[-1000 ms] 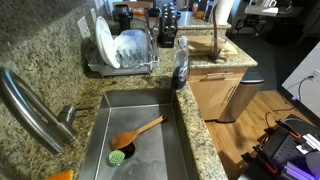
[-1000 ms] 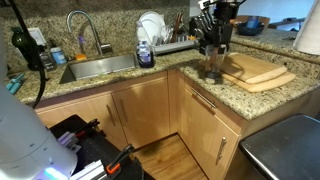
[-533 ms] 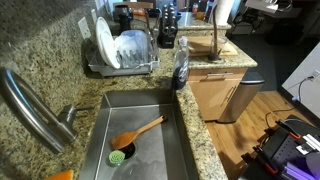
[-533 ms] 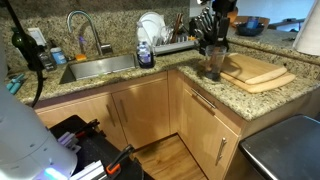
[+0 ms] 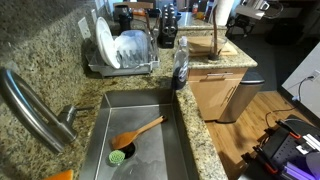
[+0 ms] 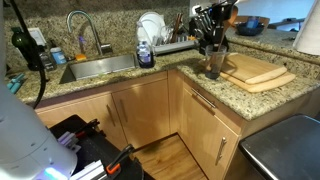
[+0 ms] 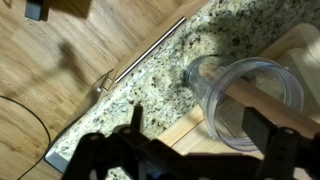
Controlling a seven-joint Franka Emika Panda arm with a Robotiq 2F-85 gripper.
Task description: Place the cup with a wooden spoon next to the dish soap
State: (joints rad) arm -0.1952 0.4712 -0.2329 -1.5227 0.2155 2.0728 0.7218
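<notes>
I will grab the cup from above with my gripper, by the side of its rim away from the wooden spoon (image 7: 262,106), so its base stays free to stand beside the dish soap.
The cup (image 6: 213,66) is a short see-through cylinder standing on the granite counter at the edge of a wooden cutting board (image 6: 255,72). The wooden spoon (image 7: 262,106) stands in it, its handle crossing the rim. In the wrist view the cup (image 7: 232,112) lies below and between my fingers. My gripper (image 7: 203,140) is open and empty, hanging above the cup (image 6: 216,36) without touching it. The dish soap (image 5: 180,62) is a tall greyish bottle at the sink's corner, well away from the cup; it also shows in an exterior view (image 6: 146,54).
A dish rack (image 5: 120,52) with plates stands behind the sink (image 5: 140,125). A wooden spatula and a green scrubber lie in the sink. A faucet (image 6: 80,28) stands behind the sink. A dark knife block (image 6: 203,24) stands behind the cup.
My gripper has moved a little sideways at the same height. The cup and spoon stay on the counter.
</notes>
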